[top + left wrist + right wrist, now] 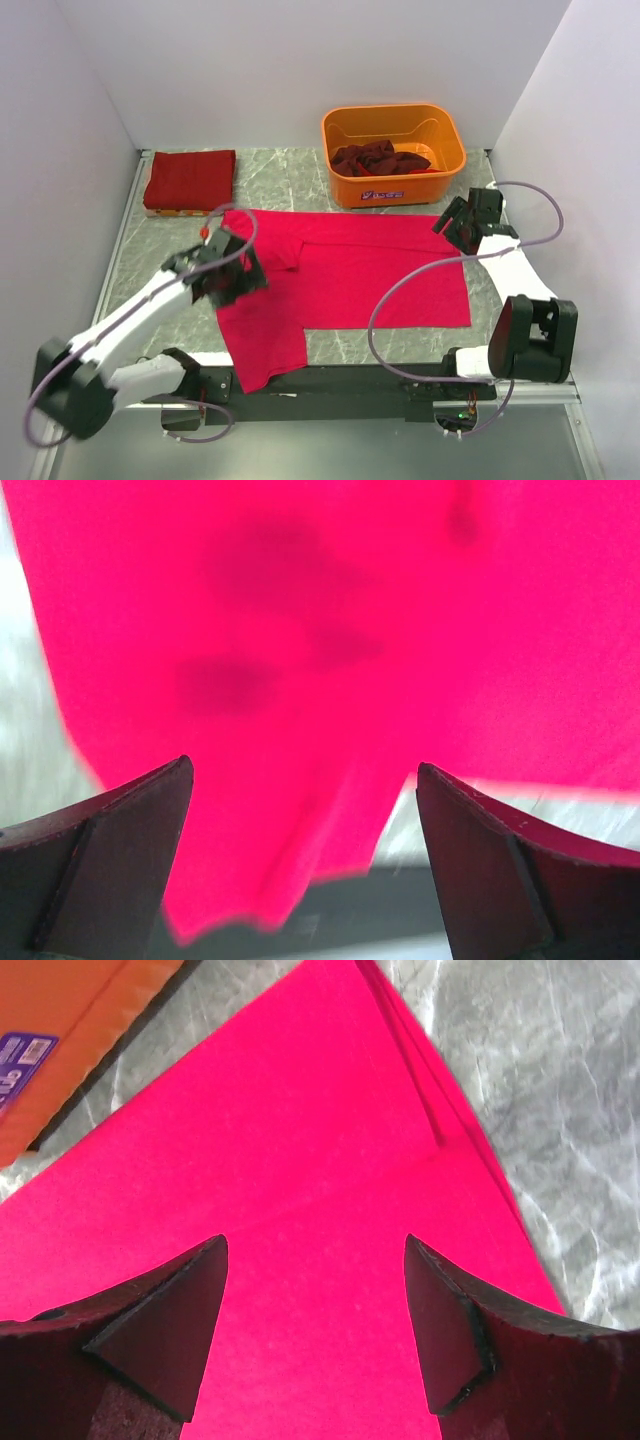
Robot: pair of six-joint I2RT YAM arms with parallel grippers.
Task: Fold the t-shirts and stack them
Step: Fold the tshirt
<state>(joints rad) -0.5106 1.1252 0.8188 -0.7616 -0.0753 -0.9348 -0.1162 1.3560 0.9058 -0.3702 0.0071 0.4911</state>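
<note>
The robot's left gripper needs to fold the sleeve inward next, so it needs to pick up the pink t-shirt point(350, 275) by the end of the sleeve that hangs over the table's near edge.
A bright pink t-shirt point(350, 275) lies spread flat on the marble table, one sleeve hanging over the near edge. My left gripper point(228, 272) is open over the shirt's left side; the left wrist view shows pink cloth point(330, 640) between and beyond its fingers point(120, 830). My right gripper point(462, 222) is open above the shirt's right far corner; the right wrist view shows flat pink cloth point(300, 1190) under its fingers point(170, 1310). A folded dark red shirt point(190, 180) lies at the far left. An orange basket point(393, 152) holds dark red shirts point(380, 158).
White walls close in the table on three sides. The marble tabletop point(290, 180) shows between the folded shirt and the basket. A black rail point(350, 385) runs along the near edge between the arm bases. The basket wall point(60, 1050) shows in the right wrist view.
</note>
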